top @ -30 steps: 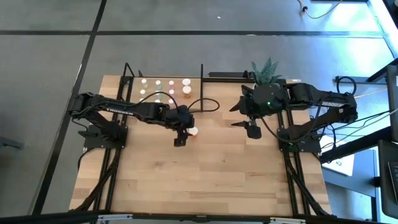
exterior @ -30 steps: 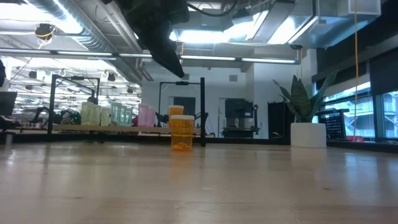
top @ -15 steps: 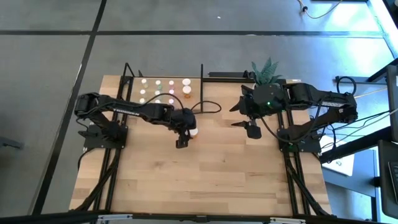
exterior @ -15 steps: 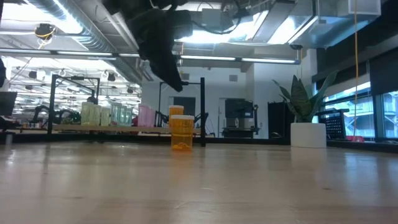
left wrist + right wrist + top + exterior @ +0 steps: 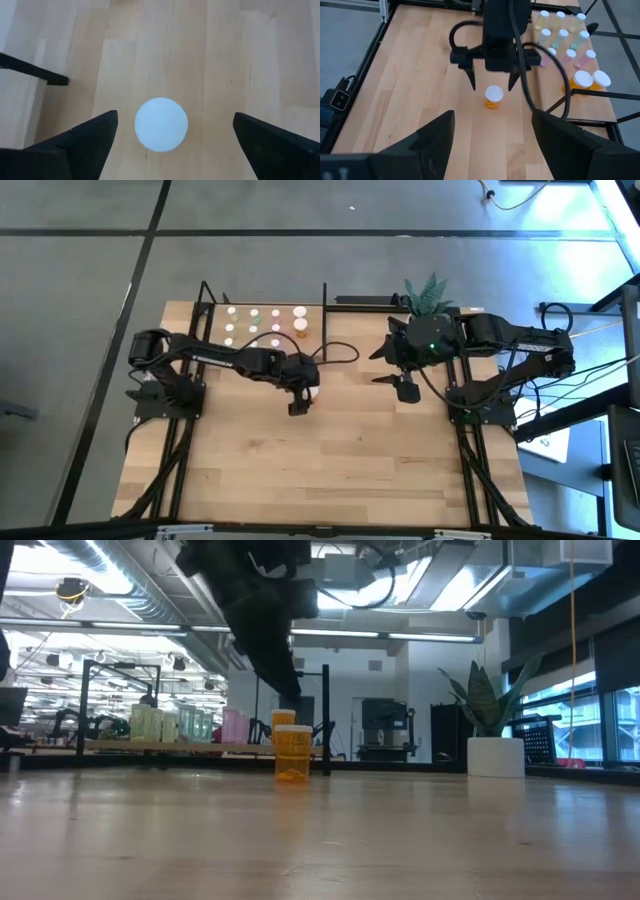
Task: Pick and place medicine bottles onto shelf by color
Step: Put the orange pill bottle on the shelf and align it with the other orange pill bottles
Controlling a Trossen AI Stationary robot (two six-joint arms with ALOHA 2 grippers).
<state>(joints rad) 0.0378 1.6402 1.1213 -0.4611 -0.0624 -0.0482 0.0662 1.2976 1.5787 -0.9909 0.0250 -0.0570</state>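
Observation:
The fingers of my left gripper stop above the orange bottle's white cap [image 5: 314, 391] [image 5: 161, 124] and would miss if closed now, so they need to lower first, then close on the cap.
An orange medicine bottle [image 5: 313, 391] with a white cap [image 5: 161, 124] stands upright on the table [image 5: 330, 460], near its middle. My left gripper [image 5: 175, 142] hangs open just above it, one finger on each side of the cap, touching nothing. In the right wrist view its fingertips [image 5: 471, 82] are level with the cap [image 5: 493, 92]. The shelf [image 5: 315, 320] at the far left carries several white-capped bottles [image 5: 254, 312], pale green, pink and orange. My right gripper [image 5: 492, 145] waits open and empty, high over the table's right part [image 5: 400, 385].
A potted plant [image 5: 428, 295] stands at the far edge, right of the shelf; its white pot [image 5: 495, 755] shows in the low view. The shelf's black upright bar [image 5: 325, 720] rises just behind the orange bottle [image 5: 292, 753]. Bare wood fills the table's near half.
My left gripper has come down toward the orange bottle and moved a little toward the table's right edge, so that its fingers now flank the cap. The bottle has stayed where it was.

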